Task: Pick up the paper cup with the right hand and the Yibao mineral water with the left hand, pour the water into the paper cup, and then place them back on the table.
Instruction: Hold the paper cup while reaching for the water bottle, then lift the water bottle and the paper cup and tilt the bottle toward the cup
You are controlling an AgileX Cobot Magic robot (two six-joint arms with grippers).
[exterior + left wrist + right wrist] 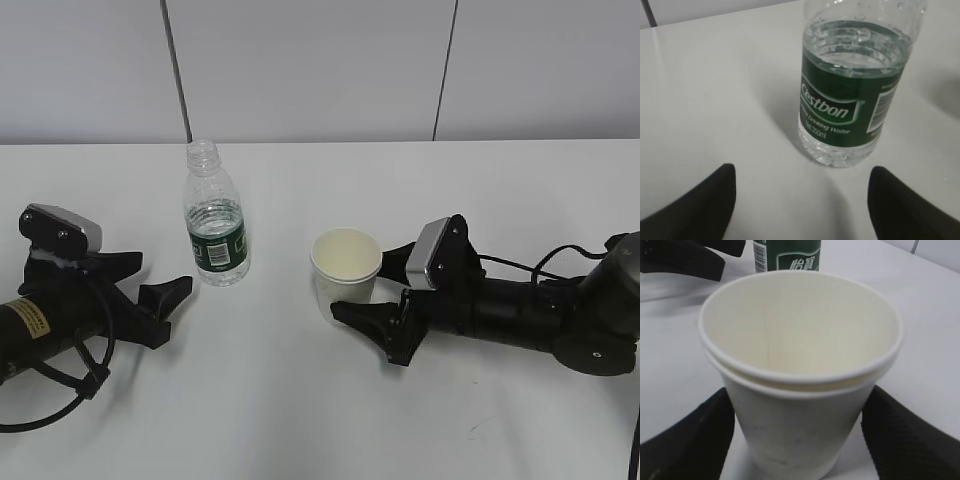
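The paper cup widens toward a wide rim. My right gripper will therefore grab the paper cup next by its narrower lower side [343, 297], between the open fingers.
The Yibao mineral water [216, 218] stands upright and capless on the table [300, 400], part full; it also shows in the left wrist view [850, 100]. My left gripper [160, 275] is open and empty, just short of the bottle, which stands ahead of the open fingers and a little right [802, 200]. The paper cup [347, 265] stands upright and empty, with a double rim in the right wrist view [800, 365]. My right gripper [360, 285] is open, with a finger on each side of the cup's lower body [800, 440] and narrow gaps showing.
A grey wall with dark seams [300, 60] runs behind the table's far edge. The bottle's green label [790, 255] and the left gripper's fingers [685, 257] show behind the cup in the right wrist view. Black cables [50, 390] loop beside the left arm.
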